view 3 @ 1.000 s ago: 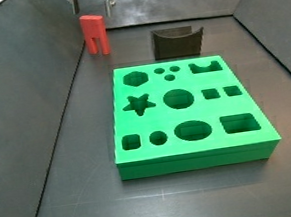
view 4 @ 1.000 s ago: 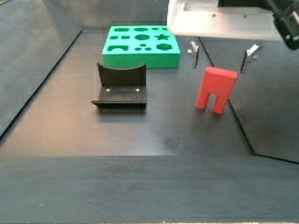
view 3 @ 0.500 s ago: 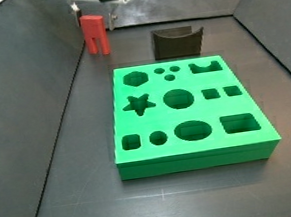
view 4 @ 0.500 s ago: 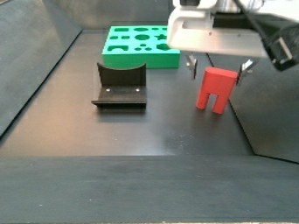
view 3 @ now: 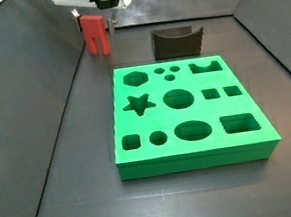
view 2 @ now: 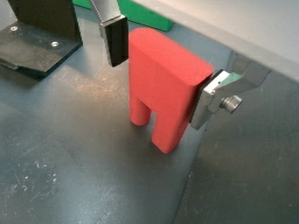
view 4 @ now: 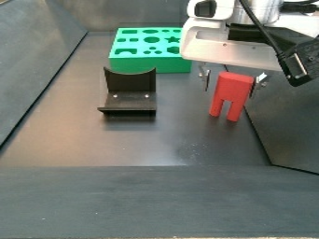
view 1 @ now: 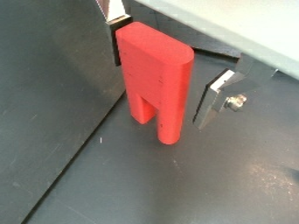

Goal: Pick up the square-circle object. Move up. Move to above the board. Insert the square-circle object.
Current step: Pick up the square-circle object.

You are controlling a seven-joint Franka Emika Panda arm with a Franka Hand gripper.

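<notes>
The red square-circle block has two pegs that should stay free to enter the green board (view 3: 196, 160), so the robot's gripper, already around the block, needs to close next and grab its upper part (view 3: 93, 25).
The square-circle object (view 4: 229, 99) is a red block standing upright on its two prongs on the dark floor, close to the side wall (view 3: 95, 38). My gripper (view 4: 232, 82) is lowered over it and open. In both wrist views the fingers straddle the block's upper part (view 1: 158, 79) (view 2: 163, 83), with a small gap visible at one finger (view 1: 216, 92) and the other finger (view 2: 114, 39) close beside the block. The green board (view 3: 196, 160) with its shaped cutouts lies flat some way off, also seen as (view 4: 149, 63).
The dark fixture (view 3: 177, 42) stands off to one side of the block, near the board, and shows in a wrist view (view 2: 35, 39) and both side views. Grey walls enclose the floor; one wall (view 3: 50, 83) runs right next to the block.
The gripper has come down from above the red block until its fingers stand on either side of it. The block, board and fixture have not moved.
</notes>
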